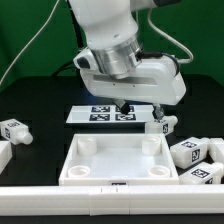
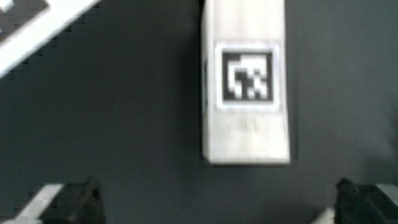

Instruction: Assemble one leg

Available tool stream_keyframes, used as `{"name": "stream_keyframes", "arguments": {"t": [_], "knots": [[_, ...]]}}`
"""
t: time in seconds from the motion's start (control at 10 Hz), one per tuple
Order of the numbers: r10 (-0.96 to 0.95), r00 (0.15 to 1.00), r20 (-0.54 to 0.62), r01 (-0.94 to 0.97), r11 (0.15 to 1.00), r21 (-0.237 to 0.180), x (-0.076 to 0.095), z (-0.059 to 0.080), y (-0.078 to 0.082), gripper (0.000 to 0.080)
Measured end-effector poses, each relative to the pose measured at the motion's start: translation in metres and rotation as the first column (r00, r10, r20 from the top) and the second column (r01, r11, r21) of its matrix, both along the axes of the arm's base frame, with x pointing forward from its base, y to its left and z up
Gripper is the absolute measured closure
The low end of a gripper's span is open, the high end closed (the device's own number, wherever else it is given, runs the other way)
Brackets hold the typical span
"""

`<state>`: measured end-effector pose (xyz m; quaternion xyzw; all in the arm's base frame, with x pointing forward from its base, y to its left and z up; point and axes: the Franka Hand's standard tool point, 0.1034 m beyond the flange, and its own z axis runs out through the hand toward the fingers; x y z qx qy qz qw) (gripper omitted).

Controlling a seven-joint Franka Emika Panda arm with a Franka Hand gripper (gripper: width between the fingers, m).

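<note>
My fingertips still have bare black tabletop between them and the white leg's near end, so they would miss if I closed now. My gripper should move about 3 cm down toward the leg first, then close on the leg.
In the wrist view a white leg with one square marker tag lies on the black table, ahead of my gripper. The two dark fingertips stand wide apart with nothing between them, so the gripper is open and empty, apart from the leg. In the exterior view the gripper hangs low over the table by the marker board. A leg lies just to its right in the exterior view. Another leg lies at the far left, and two more at the right.
The large white square panel with corner holes lies in front of the marker board. A white bar runs along the front edge. A white strip, perhaps the marker board's edge, shows in a corner of the wrist view.
</note>
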<state>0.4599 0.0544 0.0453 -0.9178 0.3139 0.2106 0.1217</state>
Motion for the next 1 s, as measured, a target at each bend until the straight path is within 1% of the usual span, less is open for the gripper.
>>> {"name": "stream_keyframes", "arguments": {"t": [0.1, 0.2, 0.3, 0.4, 0.5, 0.6, 0.7, 0.9, 1.0], "knots": [[0.002, 0.999, -0.050, -0.001, 0.999, 0.032, 0.0012, -0.0012, 0.0006, 0.0150], [0.009, 0.996, -0.086, -0.004, 0.999, 0.054, 0.0006, -0.0015, 0.0024, 0.0150], [0.026, 0.987, -0.156, -0.011, 0.995, 0.099, -0.0041, 0.0002, 0.0048, 0.0150], [0.044, 0.979, -0.198, -0.017, 0.991, 0.135, -0.0019, 0.0003, 0.0054, 0.0150], [0.070, 0.975, -0.210, -0.035, 0.986, 0.166, 0.0038, 0.0017, 0.0068, 0.0150], [0.097, 0.966, -0.240, -0.047, 0.978, 0.205, 0.0056, 0.0030, 0.0070, 0.0150], [0.099, 0.959, -0.264, -0.041, 0.975, 0.218, 0.0041, -0.0007, 0.0053, 0.0150], [0.104, 0.960, -0.259, -0.047, 0.975, 0.218, 0.0049, -0.0021, 0.0069, 0.0150], [0.111, 0.961, -0.253, -0.055, 0.974, 0.219, 0.0050, -0.0060, 0.0094, 0.0150]]}}
